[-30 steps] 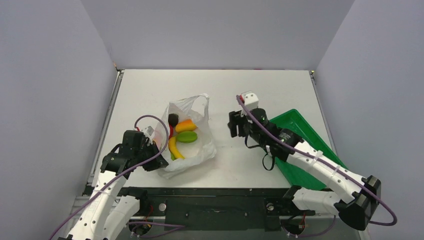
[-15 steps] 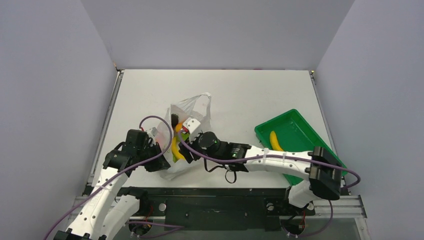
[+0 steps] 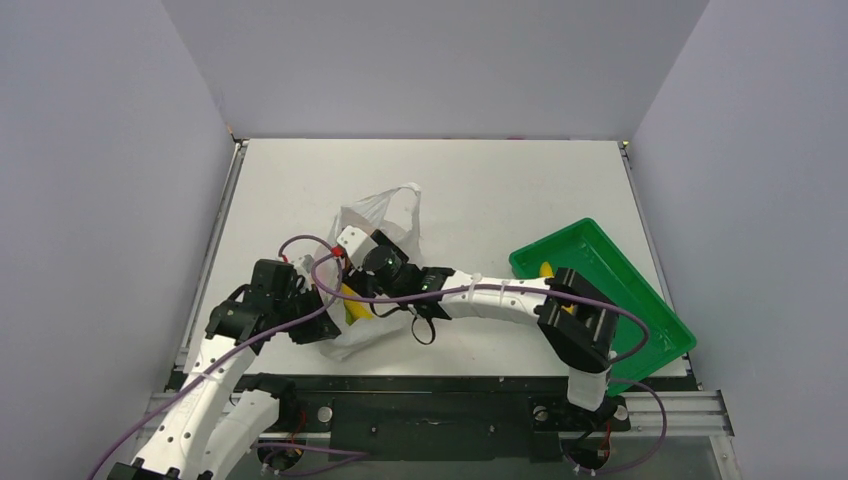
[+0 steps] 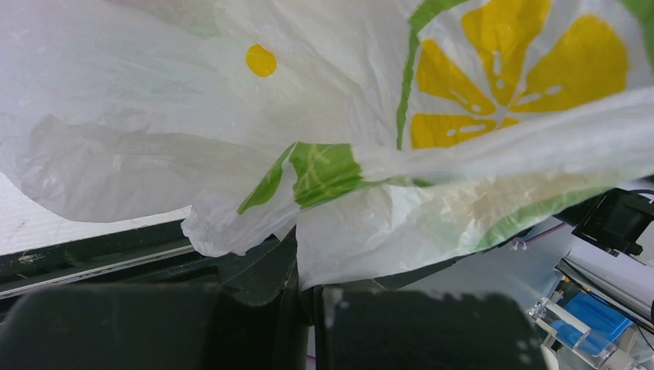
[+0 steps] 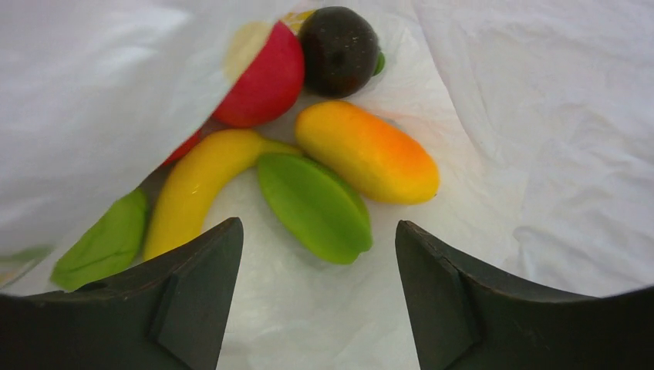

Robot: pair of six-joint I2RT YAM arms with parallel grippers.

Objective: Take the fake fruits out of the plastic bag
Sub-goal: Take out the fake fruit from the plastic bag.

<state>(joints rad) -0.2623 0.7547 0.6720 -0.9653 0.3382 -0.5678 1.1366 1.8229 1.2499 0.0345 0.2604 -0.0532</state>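
My right gripper would leave the green starfruit (image 5: pixel 312 204) on the bottom of the bag if I lifted the gripper now, because its fingers are wide apart and short of the starfruit.
The plastic bag (image 3: pixel 388 213) lies left of centre, its mouth held open. My left gripper (image 3: pixel 312 306) is shut on the bag's near edge, and the left wrist view shows the film (image 4: pixel 231 116) pinched between its jaws (image 4: pixel 305 289). My right gripper (image 3: pixel 352 288) is inside the bag, open and empty (image 5: pixel 316 227). Just ahead of it lie a green starfruit (image 5: pixel 312 204), a yellow banana (image 5: pixel 197 189), an orange-yellow mango (image 5: pixel 366 150), a red apple (image 5: pixel 262 77), a dark purple piece (image 5: pixel 339 50) and another green fruit (image 5: pixel 104 243), all on the bag's floor (image 5: pixel 540 116).
A green tray (image 3: pixel 640 300) sits at the right near edge, with a yellow banana (image 3: pixel 545 268) in it, partly hidden by my right arm. The right arm stretches low across the table from the tray to the bag.
My right arm has swung left from beside the tray and pushed its open gripper deeper into the bag's mouth. The left gripper has kept its hold on the bag.
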